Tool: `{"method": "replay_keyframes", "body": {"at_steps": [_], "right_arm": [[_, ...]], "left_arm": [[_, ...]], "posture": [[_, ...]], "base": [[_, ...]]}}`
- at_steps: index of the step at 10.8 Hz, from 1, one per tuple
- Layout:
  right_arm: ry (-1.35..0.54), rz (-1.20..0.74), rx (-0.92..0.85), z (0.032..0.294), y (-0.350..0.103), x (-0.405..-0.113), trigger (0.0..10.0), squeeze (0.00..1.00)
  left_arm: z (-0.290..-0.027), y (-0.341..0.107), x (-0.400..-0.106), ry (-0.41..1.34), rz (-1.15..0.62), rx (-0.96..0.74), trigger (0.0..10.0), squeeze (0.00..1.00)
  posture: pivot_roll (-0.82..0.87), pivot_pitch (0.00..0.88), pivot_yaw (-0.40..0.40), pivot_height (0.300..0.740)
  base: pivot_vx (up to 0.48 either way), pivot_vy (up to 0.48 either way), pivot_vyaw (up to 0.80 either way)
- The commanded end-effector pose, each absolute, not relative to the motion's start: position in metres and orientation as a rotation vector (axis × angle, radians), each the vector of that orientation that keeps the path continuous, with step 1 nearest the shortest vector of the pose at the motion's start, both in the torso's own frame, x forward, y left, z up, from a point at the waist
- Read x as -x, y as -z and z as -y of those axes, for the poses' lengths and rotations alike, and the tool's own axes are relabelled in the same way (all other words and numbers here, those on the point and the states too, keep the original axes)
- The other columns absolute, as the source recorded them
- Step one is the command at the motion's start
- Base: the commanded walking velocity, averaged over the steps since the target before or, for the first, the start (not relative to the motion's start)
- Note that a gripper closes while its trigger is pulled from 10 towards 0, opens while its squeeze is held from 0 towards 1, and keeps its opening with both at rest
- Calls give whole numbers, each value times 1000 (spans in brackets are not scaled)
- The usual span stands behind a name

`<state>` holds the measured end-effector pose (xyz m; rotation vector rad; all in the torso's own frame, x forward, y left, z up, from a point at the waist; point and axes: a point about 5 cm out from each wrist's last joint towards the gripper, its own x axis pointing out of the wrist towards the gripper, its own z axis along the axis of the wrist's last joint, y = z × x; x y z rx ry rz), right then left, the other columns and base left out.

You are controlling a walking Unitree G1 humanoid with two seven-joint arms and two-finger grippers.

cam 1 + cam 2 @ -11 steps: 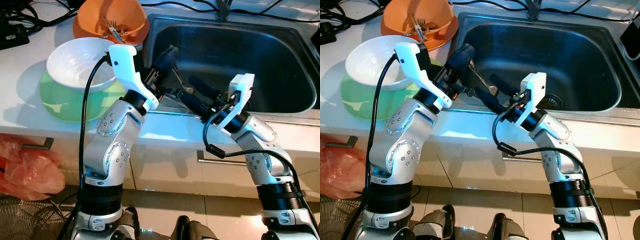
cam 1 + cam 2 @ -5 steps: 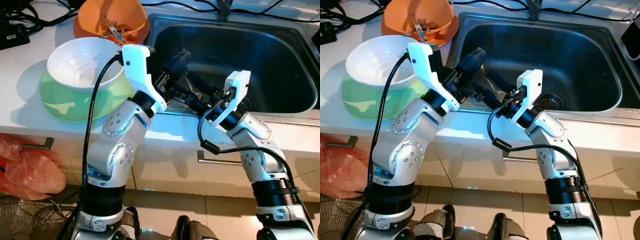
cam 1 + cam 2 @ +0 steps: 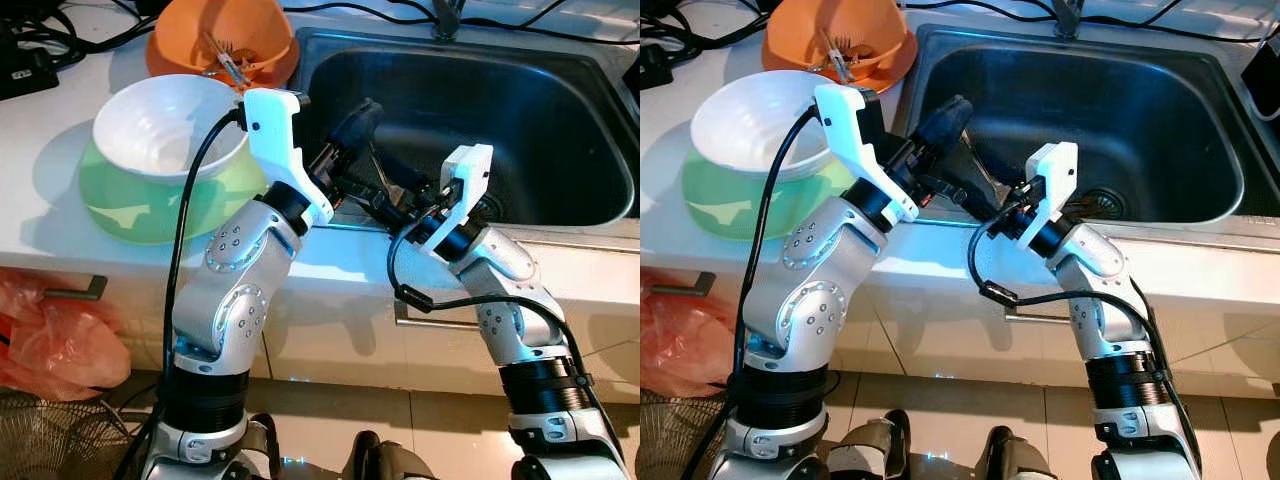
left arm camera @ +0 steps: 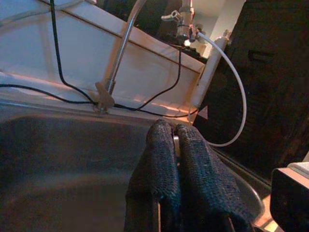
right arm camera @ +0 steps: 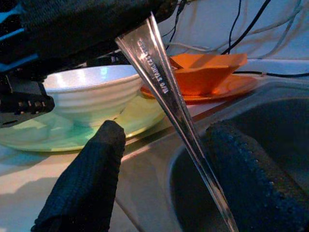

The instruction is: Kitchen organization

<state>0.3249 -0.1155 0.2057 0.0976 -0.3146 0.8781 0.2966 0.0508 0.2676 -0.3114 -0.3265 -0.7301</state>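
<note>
My left gripper's fingers are covering the wide end of the utensil handle, so my right gripper needs to grab the utensil by its bare narrow shaft (image 5: 194,147) next.
My left gripper (image 3: 358,122) hangs over the near left corner of the steel sink (image 3: 560,100), shut on a silver utensil handle (image 3: 379,170) that slants down from its fingertips. The left wrist view shows those fingers (image 4: 166,159) pressed together with a sliver of metal between them. My right gripper (image 3: 385,188) reaches in from the right and stands open, one finger on each side of the handle. In the right wrist view the engraved handle (image 5: 166,92) runs between the spread fingers (image 5: 91,179), touching neither.
A white bowl (image 3: 165,125) sits on a green plate (image 3: 150,210) on the counter at the left. Behind it is an orange bowl (image 3: 225,40) holding utensils. Cables run along the counter's back. A red plastic bag (image 3: 60,340) hangs below the counter at the left.
My left gripper has carried the utensil rightward and out over the sink. My right gripper has moved slightly left until its fingers straddle the handle.
</note>
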Motion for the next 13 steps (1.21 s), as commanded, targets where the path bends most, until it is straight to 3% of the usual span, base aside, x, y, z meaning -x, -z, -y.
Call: {"method": "replay_keyframes", "body": {"at_steps": [1, 2, 10, 11, 13], "right_arm": [[-879, 288, -83, 113, -201, -326, 4510, 0], [-853, 284, -79, 115, -200, -329, 0, 0], [-857, 281, -76, 111, -195, -330, 0, 0], [-856, 282, -76, 111, -195, -330, 0, 0], [-855, 281, -74, 110, -194, -330, 0, 0]], "left_arm": [[-44, -277, -290, 776, 360, 313, 10000, 0], [-44, -277, -290, 774, 361, 313, 10000, 0], [-43, -281, -289, 770, 390, 297, 10000, 0], [-43, -280, -289, 770, 391, 297, 10000, 949], [-42, -281, -288, 780, 393, 305, 10000, 1000]], "posture": [[212, 208, -22, 740], [212, 209, -23, 740], [217, 199, -25, 740], [216, 198, -25, 740], [218, 201, -27, 740]], "base": [[0, 0, 0], [0, 0, 0], [0, 0, 0], [0, 0, 0], [0, 0, 0]]}}
